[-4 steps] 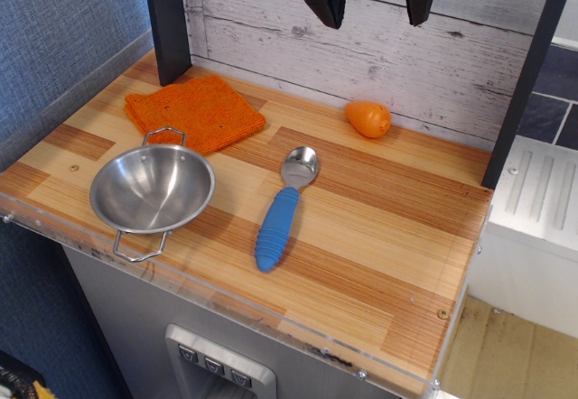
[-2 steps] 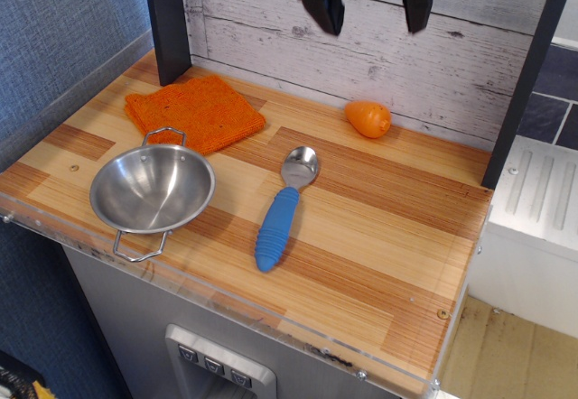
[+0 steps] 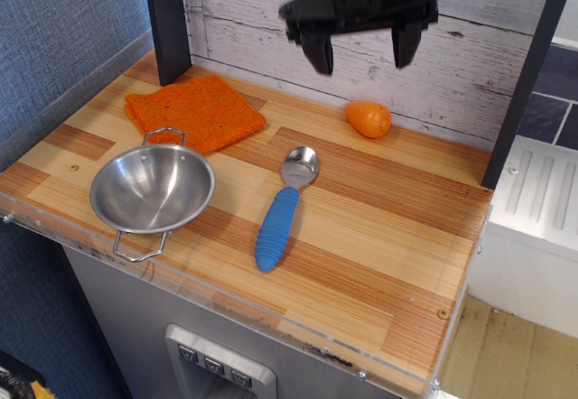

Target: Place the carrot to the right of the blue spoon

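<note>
My gripper will next grab the carrot by its rounded orange body, to place the carrot beside the blue spoon.
The carrot, a small glossy orange lump, lies on the wooden counter near the back wall, to the upper right of the spoon. The blue spoon lies in the middle of the counter, metal bowl toward the back, ribbed blue handle toward the front. My gripper hangs in the air above and slightly left of the carrot, in front of the white plank wall. Its two black fingers are spread wide and hold nothing.
A steel bowl with two wire handles sits at the front left. A folded orange knitted cloth lies at the back left. A dark post stands at the back left corner and another at the right edge.
My gripper has come down from the top edge of the view toward the carrot, with more of its body now showing. The objects on the counter have not moved.
</note>
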{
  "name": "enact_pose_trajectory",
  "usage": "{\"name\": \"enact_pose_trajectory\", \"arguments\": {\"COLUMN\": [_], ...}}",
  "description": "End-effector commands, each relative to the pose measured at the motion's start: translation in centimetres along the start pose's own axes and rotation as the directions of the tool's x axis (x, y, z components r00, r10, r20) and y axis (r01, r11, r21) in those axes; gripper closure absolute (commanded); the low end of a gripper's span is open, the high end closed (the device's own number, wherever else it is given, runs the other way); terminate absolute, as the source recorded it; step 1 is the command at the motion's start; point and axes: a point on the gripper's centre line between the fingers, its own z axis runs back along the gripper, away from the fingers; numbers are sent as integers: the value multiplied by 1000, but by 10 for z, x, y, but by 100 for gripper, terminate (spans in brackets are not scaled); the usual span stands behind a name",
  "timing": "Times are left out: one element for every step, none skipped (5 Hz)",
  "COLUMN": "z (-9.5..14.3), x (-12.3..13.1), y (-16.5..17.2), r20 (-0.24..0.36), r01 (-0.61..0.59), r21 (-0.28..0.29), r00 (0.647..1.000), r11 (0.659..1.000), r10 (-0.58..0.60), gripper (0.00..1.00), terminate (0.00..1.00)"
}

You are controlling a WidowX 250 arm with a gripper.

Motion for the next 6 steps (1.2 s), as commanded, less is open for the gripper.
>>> {"name": "enact_pose_trajectory", "arguments": {"z": [-29, -45, -58, -72, -81, -86], "x": [13, 14, 14, 9, -2, -6], "y": [5, 1, -2, -8, -6, -6], "r20": [10, 1, -4, -23, -56, -69], "r01": [-94, -104, -115, -113, -121, -115], "r21": [-8, 16, 37, 33, 31, 36], "r00": [995, 995, 993, 993, 991, 991], "r11": [996, 994, 993, 993, 992, 993], "r10": [94, 104, 115, 114, 122, 117], "gripper": [0, 0, 0, 0, 0, 0], "terminate": [0, 0, 0, 0, 0, 0]}}
